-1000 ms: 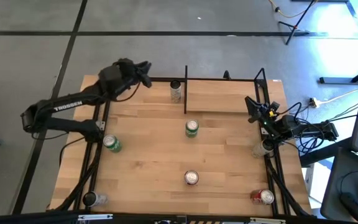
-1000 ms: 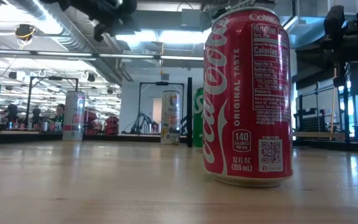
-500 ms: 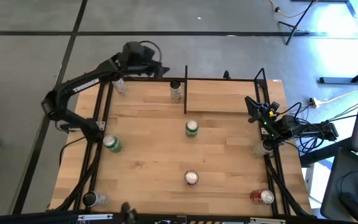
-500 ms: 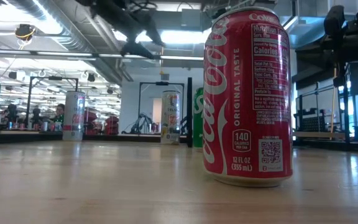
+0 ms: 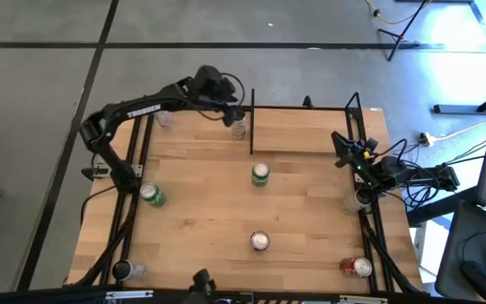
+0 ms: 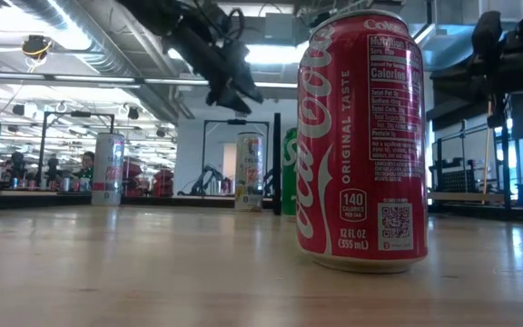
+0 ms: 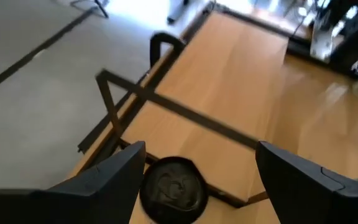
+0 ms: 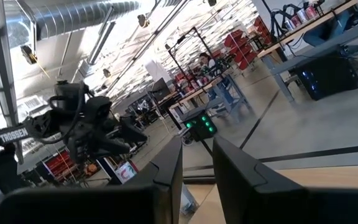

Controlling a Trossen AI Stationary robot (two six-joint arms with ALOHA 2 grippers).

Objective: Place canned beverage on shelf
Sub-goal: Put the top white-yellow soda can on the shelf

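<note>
The robot's left gripper should next grab the tall pale can by its dark-topped end (image 7: 174,188), so that it can stand the can on the shelf (image 7: 219,93).
A tall pale can (image 5: 239,127) stands upright on the tabletop at the far edge, just left of the shelf (image 5: 302,131), a small board framed by black bars. My left gripper (image 5: 228,108) hovers open above this can, slanting down; in the left wrist view its fingers (image 7: 120,177) stand on either side of the can's dark top (image 7: 171,190) without touching it. The low view shows the gripper (image 6: 230,89) well above the can (image 6: 250,173). My right gripper (image 5: 341,143) waits partly open at the shelf's right end, holding nothing (image 8: 197,168).
Other cans stand about the table: green ones (image 5: 260,174) (image 5: 152,196), a red-and-white one (image 5: 260,241), a red one (image 5: 359,268) near the front right, one at the far left corner (image 5: 163,119). The shelf's upright black post (image 5: 252,127) is close beside the tall can.
My left gripper has swung from the table's far left corner toward the right along the far edge, sinking and tipping downward until it hangs over the tall pale can. The cans have stayed where they were.
</note>
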